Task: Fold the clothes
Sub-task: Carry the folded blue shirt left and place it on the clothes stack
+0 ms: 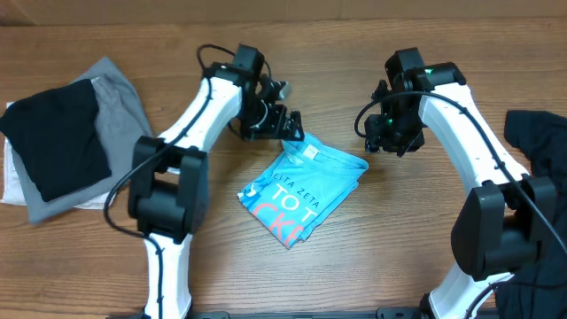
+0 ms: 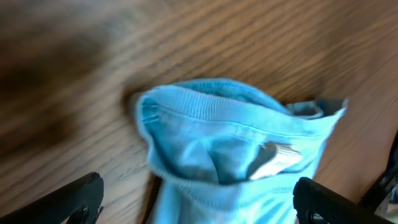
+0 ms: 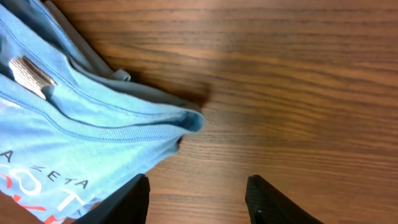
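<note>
I will next pick up the folded T-shirt with my left gripper by its ribbed collar end (image 1: 298, 147) (image 2: 197, 138), so the body with the letters trails flat onto the stack.
A sky-blue T-shirt (image 1: 301, 190) with white and pink-red lettering lies folded in a small rectangle at the table's middle. My left gripper (image 1: 285, 127) is open just above its collar end; the left wrist view shows the ribbed collar (image 2: 230, 134) between the open fingers (image 2: 199, 202). My right gripper (image 1: 390, 142) is open and empty over bare wood just right of the shirt's corner (image 3: 193, 119); the right wrist view shows its fingers (image 3: 198, 198) apart. A stack of black (image 1: 58, 133), grey (image 1: 124, 102) and white (image 1: 13, 182) garments lies at the left.
A dark garment (image 1: 540, 146) lies heaped at the table's right edge, beside the right arm's base. The wooden table (image 1: 354, 257) shows bare between the shirt and both piles.
</note>
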Motion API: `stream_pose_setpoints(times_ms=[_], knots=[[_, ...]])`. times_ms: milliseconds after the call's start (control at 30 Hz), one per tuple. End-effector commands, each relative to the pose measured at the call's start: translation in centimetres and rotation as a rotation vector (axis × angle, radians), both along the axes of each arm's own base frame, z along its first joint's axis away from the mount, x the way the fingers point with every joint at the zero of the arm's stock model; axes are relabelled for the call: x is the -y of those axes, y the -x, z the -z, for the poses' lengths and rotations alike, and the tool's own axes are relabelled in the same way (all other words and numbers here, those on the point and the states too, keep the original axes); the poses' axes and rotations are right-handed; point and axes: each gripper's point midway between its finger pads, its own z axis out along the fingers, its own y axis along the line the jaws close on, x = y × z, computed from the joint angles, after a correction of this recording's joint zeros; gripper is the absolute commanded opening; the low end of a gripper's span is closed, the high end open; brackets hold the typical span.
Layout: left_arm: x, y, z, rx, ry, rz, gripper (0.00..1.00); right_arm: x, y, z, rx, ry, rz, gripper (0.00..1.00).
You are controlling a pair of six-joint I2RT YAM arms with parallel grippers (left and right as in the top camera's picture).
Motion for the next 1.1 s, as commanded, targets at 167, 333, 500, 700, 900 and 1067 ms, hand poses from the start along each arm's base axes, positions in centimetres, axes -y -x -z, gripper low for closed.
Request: stream_pose_setpoints(times_ms=[167,333,500,700,900,1067], knots=[[4.3,4.7,4.9,-0.177,0.066,0.147,0.93,0.3,-0.3,-1.9,0.045,0.002,0.014,0.54],[5.6,7.4,5.2,-0.218,0.058,0.242,0.68,1.0,-0.4,-2.0,0.045,0.002,0.033,0.54],[5.6,7.4,5.3,-0.207,0.046,0.256,0.26,2.1,-0.3,-2.2,0.038,0.003,0.062,0.54],[3.7,5.0,4.4,-0.171,0.025,0.192,0.04,3.0,-0.3,-2.6,0.046,0.003,0.088,0.54],[-2.2,-1.3,0.5,-0.048,-0.098,-0.068,0.04,4.3,-0.4,-3.3,0.066,0.002,0.124,0.54],[-10.2,-5.9,-6.8,0.127,-0.169,-0.353,0.04,6.2,-0.6,-4.1,0.094,0.002,0.176,0.54]])
